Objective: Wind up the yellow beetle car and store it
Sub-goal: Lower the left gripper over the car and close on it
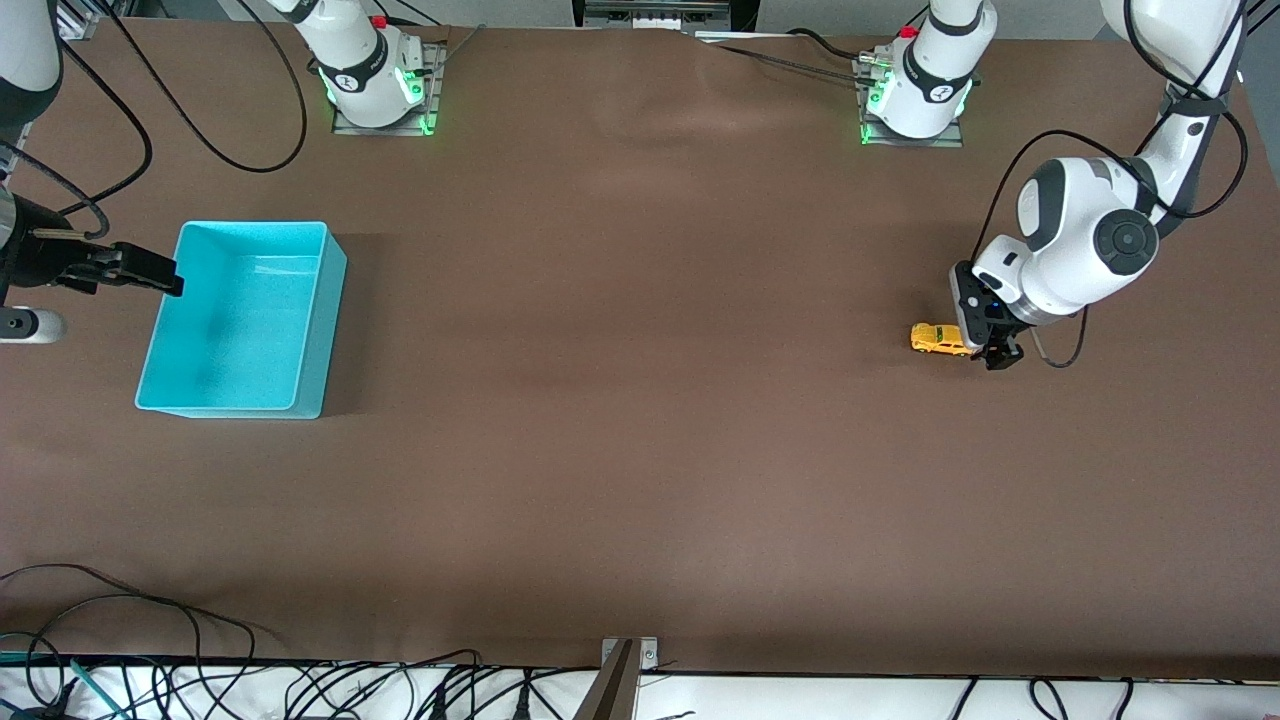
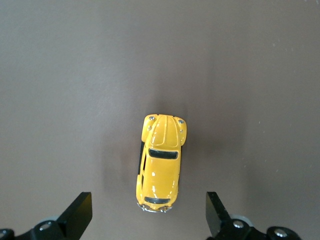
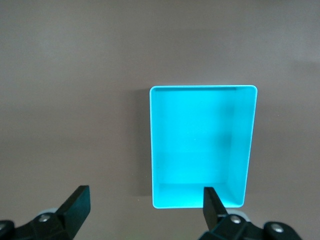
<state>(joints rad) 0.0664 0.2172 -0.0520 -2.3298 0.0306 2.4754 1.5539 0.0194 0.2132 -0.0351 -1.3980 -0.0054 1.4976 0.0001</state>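
I need to grab the sides of the cabin with my left gripper next, so that I can wind up and store the yellow beetle car (image 1: pixel 939 339).
The yellow beetle car (image 1: pixel 939 339) stands on the brown table toward the left arm's end. In the left wrist view the car (image 2: pixel 161 162) lies lengthwise, one end just between my spread fingertips. My left gripper (image 1: pixel 999 357) is open and empty, low over the table at the car's end; it also shows in its wrist view (image 2: pixel 148 216). The turquoise bin (image 1: pixel 235 330) stands empty toward the right arm's end. My right gripper (image 1: pixel 172 281) is open and empty, over the bin's outer rim. In the right wrist view the gripper (image 3: pixel 145 210) frames the bin's (image 3: pixel 200 145) corner.
The two arm bases (image 1: pixel 375 85) (image 1: pixel 915 95) stand along the table's edge farthest from the front camera. Loose cables (image 1: pixel 120 620) lie at the near edge. A metal bracket (image 1: pixel 625 665) sits at the middle of the near edge.
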